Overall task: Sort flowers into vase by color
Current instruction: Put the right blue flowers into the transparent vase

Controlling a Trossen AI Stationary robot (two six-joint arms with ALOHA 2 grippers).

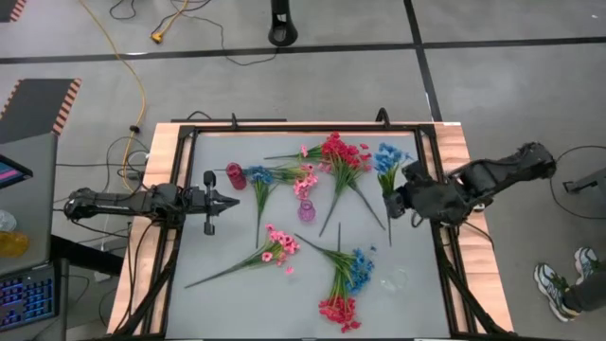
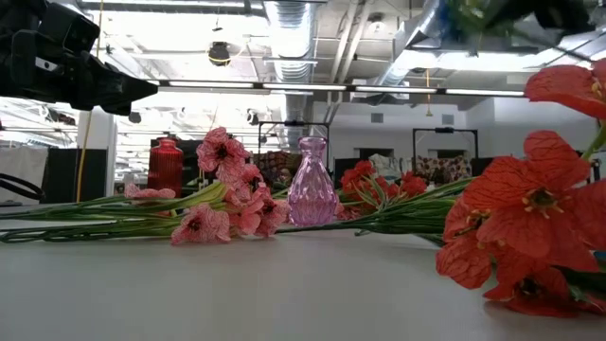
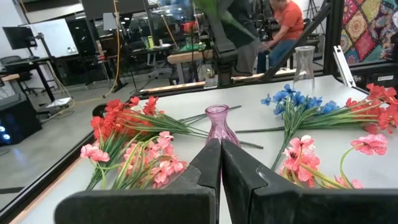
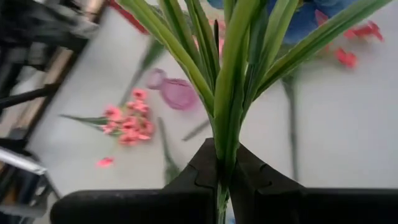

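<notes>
The green stems hang above the table in the right wrist view, so my right gripper keeps holding the stems for now. It should move about 16 cm across, toward the transparent vase, and lower about 3 cm before it lets go.
My right gripper (image 1: 396, 195) is over the table's right side, shut on a blue flower sprig (image 1: 386, 159) whose leaves and blue blossoms (image 4: 298, 18) reach out past the fingers. My left gripper (image 1: 231, 201) is shut and holds nothing, level at the left side, pointing at the pink vase (image 3: 217, 123). A red vase (image 1: 234, 175) stands at the left and the pink vase (image 1: 306, 209) stands mid-table. Lying flat on the table are blue flowers (image 1: 258, 176), pink flowers (image 1: 303, 176), red flowers (image 1: 342, 152), pink flowers (image 1: 280, 244), blue flowers (image 1: 358, 266) and red flowers (image 1: 338, 310). My right gripper pinches the blue sprig's bundled green stem (image 4: 224, 142) between its two fingers, below where the leaves spread. The fingers slant down from the table's right side and lie across the stem. The sprig is lifted above the table, blossoms beyond the fingertips, and the stem's lower end (image 1: 389, 230) sticks out the other way.
A clear glass vase (image 1: 394, 279) stands near the front right. A dark frame (image 1: 303, 130) runs around the table top. Bare table lies at the near left (image 1: 218, 308). A person sits in the room beyond (image 3: 287, 25), and shoes (image 1: 568, 279) show on the floor at right.
</notes>
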